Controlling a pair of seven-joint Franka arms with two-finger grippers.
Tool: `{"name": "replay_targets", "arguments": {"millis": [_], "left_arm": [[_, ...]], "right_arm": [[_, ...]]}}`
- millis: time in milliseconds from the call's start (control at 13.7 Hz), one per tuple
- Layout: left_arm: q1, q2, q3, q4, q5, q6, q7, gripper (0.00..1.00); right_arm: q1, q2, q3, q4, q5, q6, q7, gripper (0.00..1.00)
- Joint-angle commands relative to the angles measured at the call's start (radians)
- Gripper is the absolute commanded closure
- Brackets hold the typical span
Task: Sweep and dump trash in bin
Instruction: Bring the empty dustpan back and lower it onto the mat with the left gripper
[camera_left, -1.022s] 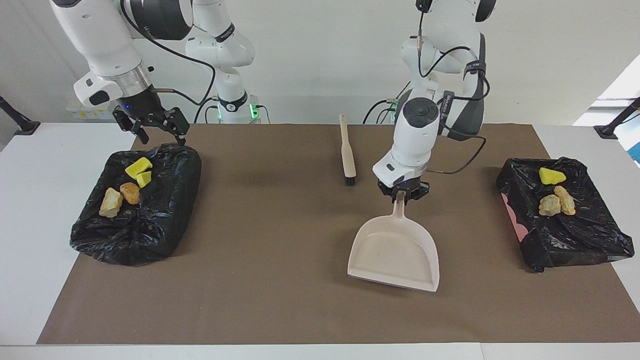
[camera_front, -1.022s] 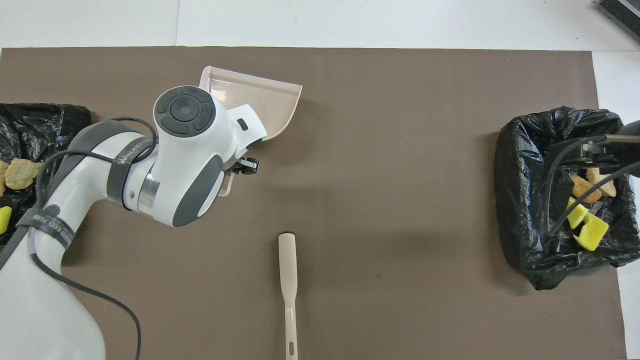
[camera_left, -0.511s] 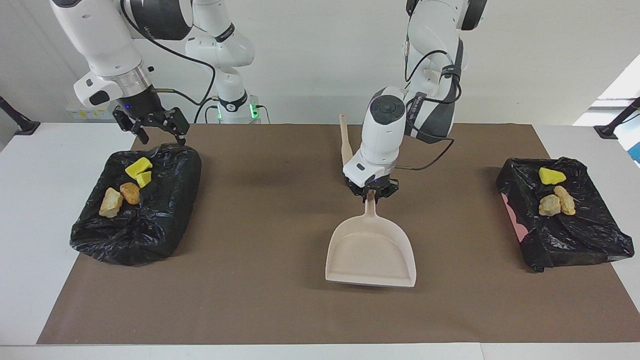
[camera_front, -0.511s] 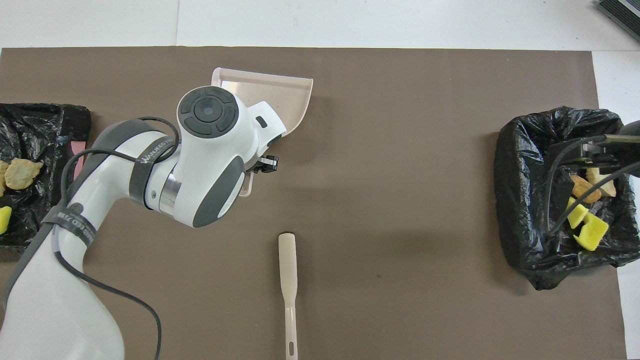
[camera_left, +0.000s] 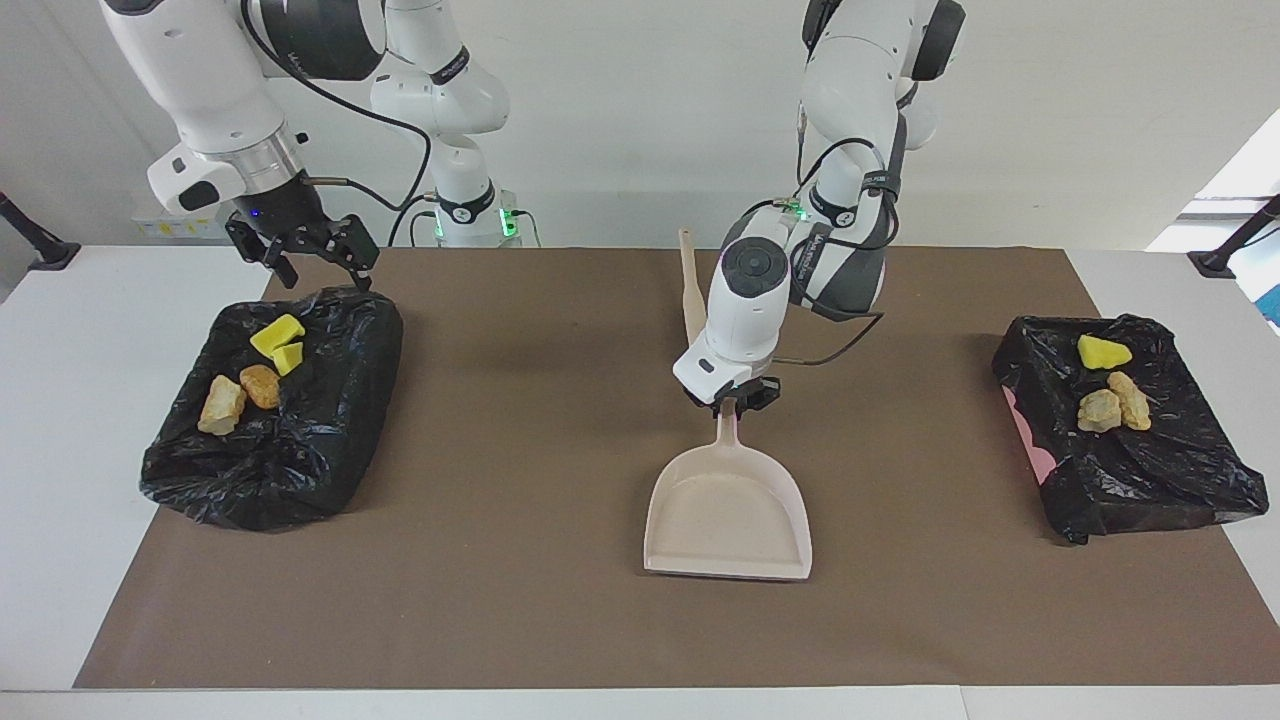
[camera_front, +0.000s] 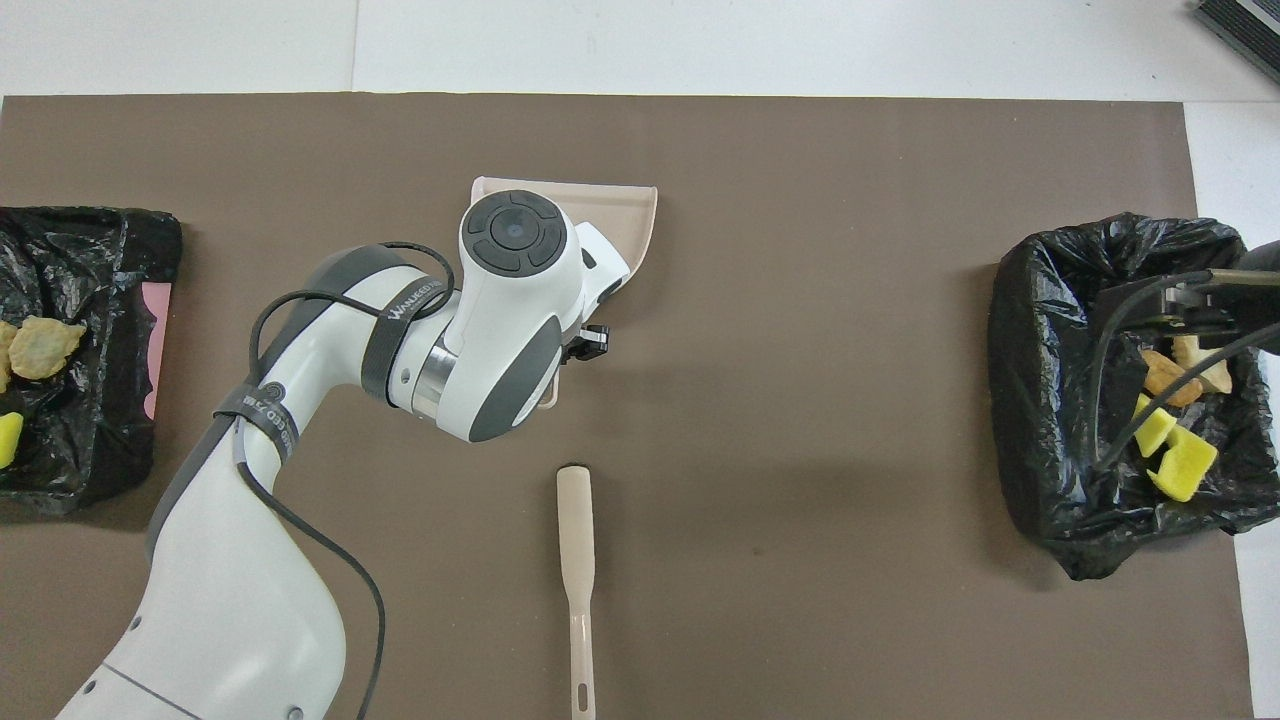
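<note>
The beige dustpan (camera_front: 612, 214), low over the brown mat, would lie flat, so my left gripper should open its fingers.
My left gripper (camera_left: 733, 403) is shut on the handle of the beige dustpan (camera_left: 727, 510), which lies level at the middle of the brown mat with its mouth facing away from the robots. In the overhead view the left arm covers most of the dustpan (camera_front: 625, 208). The pan holds nothing. Trash (camera_left: 262, 368), yellow sponge pieces and tan lumps, lies in the black-lined bin (camera_left: 330, 420) at the right arm's end. More trash (camera_left: 1108, 385) lies in the black-lined bin (camera_left: 1150, 470) at the left arm's end. My right gripper (camera_left: 322, 268) hangs open over the first bin's half farther from the robots.
The beige brush (camera_front: 575, 545) lies on the mat nearer to the robots than the dustpan, bristle end toward the pan; the left arm partly hides the brush (camera_left: 689, 290) in the facing view. The brown mat (camera_left: 520, 600) covers most of the white table.
The left arm has carried the dustpan toward the right arm's end, to the mat's middle, and turned it square. The right arm has not moved.
</note>
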Motion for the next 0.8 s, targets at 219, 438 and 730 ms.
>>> {"name": "replay_targets", "arguments": {"millis": [219,438,730], "left_arm": [[-0.015,-0.011,0.018,-0.034,-0.018,0.022,-0.015,0.88],[-0.022,-0.014,0.018,-0.036,-0.018,0.023,-0.045,0.38],[-0.007,-0.034,0.028,-0.03,-0.002,0.022,-0.029,0.0]], "right_arm": [[-0.002,-0.017,0.001,-0.017,0.012,-0.002,-0.002,0.0],[-0.002,-0.017,0.001,-0.017,0.012,-0.002,-0.002,0.0],[-0.002,-0.017,0.001,-0.017,0.012,-0.002,-0.002,0.0]]}}
